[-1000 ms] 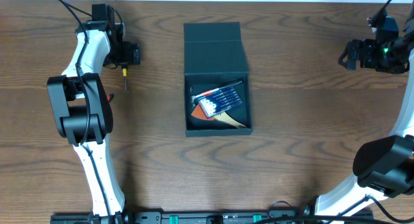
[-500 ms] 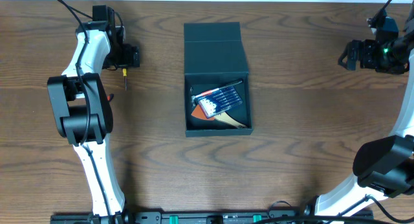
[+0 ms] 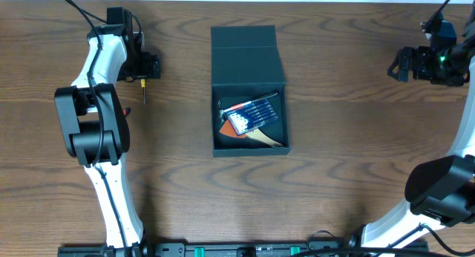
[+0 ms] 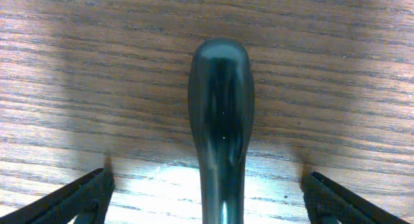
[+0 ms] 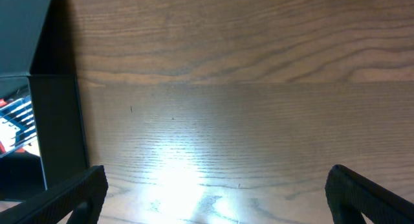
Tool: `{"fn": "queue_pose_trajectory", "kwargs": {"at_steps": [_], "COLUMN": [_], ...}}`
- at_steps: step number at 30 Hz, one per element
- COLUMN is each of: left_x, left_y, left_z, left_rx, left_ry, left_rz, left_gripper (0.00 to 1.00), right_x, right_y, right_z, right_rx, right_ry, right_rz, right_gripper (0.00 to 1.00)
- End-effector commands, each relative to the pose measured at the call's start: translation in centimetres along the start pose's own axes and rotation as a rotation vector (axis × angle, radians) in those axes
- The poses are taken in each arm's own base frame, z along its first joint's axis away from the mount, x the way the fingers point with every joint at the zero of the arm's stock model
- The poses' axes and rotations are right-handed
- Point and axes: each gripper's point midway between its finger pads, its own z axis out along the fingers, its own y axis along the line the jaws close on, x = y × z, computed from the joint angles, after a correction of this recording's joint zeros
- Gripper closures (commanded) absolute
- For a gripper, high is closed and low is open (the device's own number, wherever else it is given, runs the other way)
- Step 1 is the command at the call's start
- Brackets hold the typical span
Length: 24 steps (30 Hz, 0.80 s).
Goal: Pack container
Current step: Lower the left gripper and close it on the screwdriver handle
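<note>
My left gripper's two fingers are around the handle's narrow part and would hold the screwdriver, so I need to close.
The dark teal-grey container (image 3: 248, 150) lies open at the table's middle, its flap lid (image 3: 243, 53) folded back flat. Inside are a clear pack of small screwdrivers (image 3: 254, 113), an orange piece and a scraper. My left gripper (image 3: 148, 65) is open at the far left, over a screwdriver (image 3: 143, 88) lying on the table. In the left wrist view its dark handle (image 4: 221, 107) lies between the wide-apart fingers (image 4: 207, 199), untouched. My right gripper (image 3: 398, 64) is open and empty at the far right; its wrist view (image 5: 217, 193) shows the container's wall (image 5: 58, 127) at left.
Bare wood table (image 3: 349, 138) lies between the container and each arm. The arm bases stand at the near left (image 3: 93, 123) and the near right (image 3: 441, 186).
</note>
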Motion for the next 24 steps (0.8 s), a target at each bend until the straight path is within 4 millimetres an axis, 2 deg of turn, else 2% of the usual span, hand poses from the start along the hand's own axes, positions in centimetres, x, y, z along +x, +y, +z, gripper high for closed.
{"fn": "queue_pose_trajectory", "kwargs": {"at_steps": [1, 7, 10, 14, 20, 24], "left_x": [0.77, 0.77, 0.77, 0.77, 0.77, 0.77], "left_y": [0.29, 0.48, 0.44, 0.44, 0.44, 0.44], "left_z": [1.15, 1.14, 1.14, 1.14, 1.14, 1.14], "left_rx": [-0.024, -0.036, -0.033, -0.033, -0.033, -0.033], "left_ry": [0.033, 0.033, 0.033, 0.033, 0.033, 0.033], "left_rz": [-0.018, -0.024, -0.024, -0.024, -0.024, -0.024], "left_gripper": [0.07, 0.07, 0.15, 0.30, 0.39, 0.53], "right_x": [0.15, 0.38, 0.39, 0.46, 0.54, 0.54], "right_y": [-0.07, -0.02, -0.01, 0.01, 0.03, 0.03], "right_z": [0.22, 0.21, 0.21, 0.21, 0.21, 0.21], "right_rx": [-0.003, -0.004, -0.005, -0.006, -0.006, -0.006], "right_ry": [0.009, 0.019, 0.019, 0.022, 0.025, 0.025], "right_rz": [0.017, 0.019, 0.020, 0.020, 0.021, 0.021], "right_gripper": [0.01, 0.01, 0.01, 0.01, 0.01, 0.01]}}
